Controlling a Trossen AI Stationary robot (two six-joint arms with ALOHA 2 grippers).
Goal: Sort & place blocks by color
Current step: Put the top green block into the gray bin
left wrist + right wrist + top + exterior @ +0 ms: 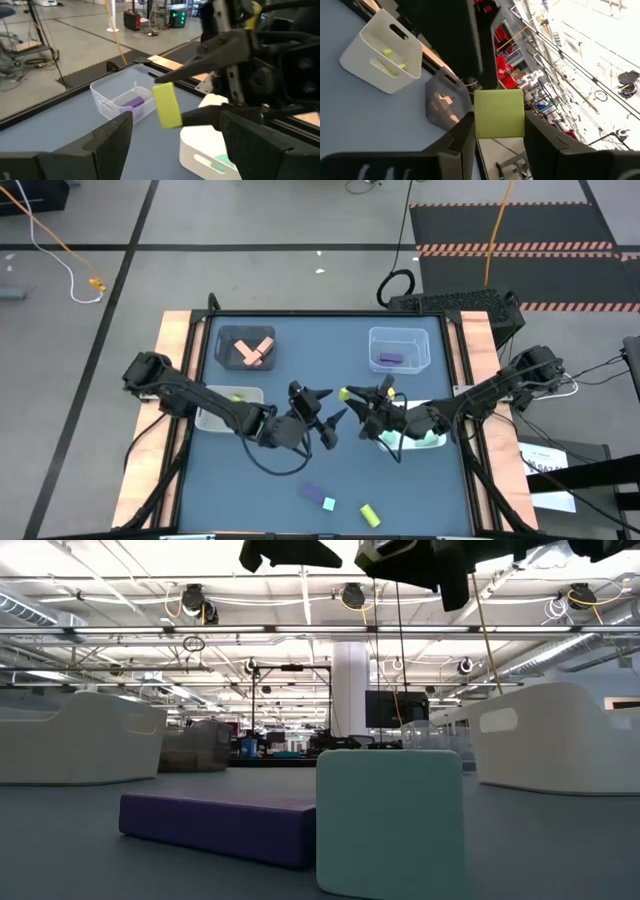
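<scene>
Next, the left gripper grips the held yellow-green block by its long sides to sort it into its matching white bin.
A yellow-green block [166, 105] hangs in the air over the table's middle, held by my right gripper [352, 402], which reaches in from the right. My left gripper [328, 418] stands open just left of it, facing the block, with nothing between its fingers [110, 145]. More blocks lie flat on the table near the front edge: a purple one [312, 493], a light teal one [329, 503] and a yellow-green one [369, 514]. In the low view the purple block [215, 823] and the teal block [390, 823] stand side by side. My right gripper pinches the yellow-green block between its two fingers, one on its top end [161, 88] and one on its bottom end [173, 121], only at the fingers' free ends. The fingers lie about level and come from the table's right. The block is lifted clear and slightly tilted.
A dark grey bin [225, 340] with salmon blocks stands at the far left, and a clear bin [398, 335] with a purple block at the far right. A white bin [215, 418] with yellow-green blocks sits at the left edge. Another white bin [432, 442], at the right, holds teal.
</scene>
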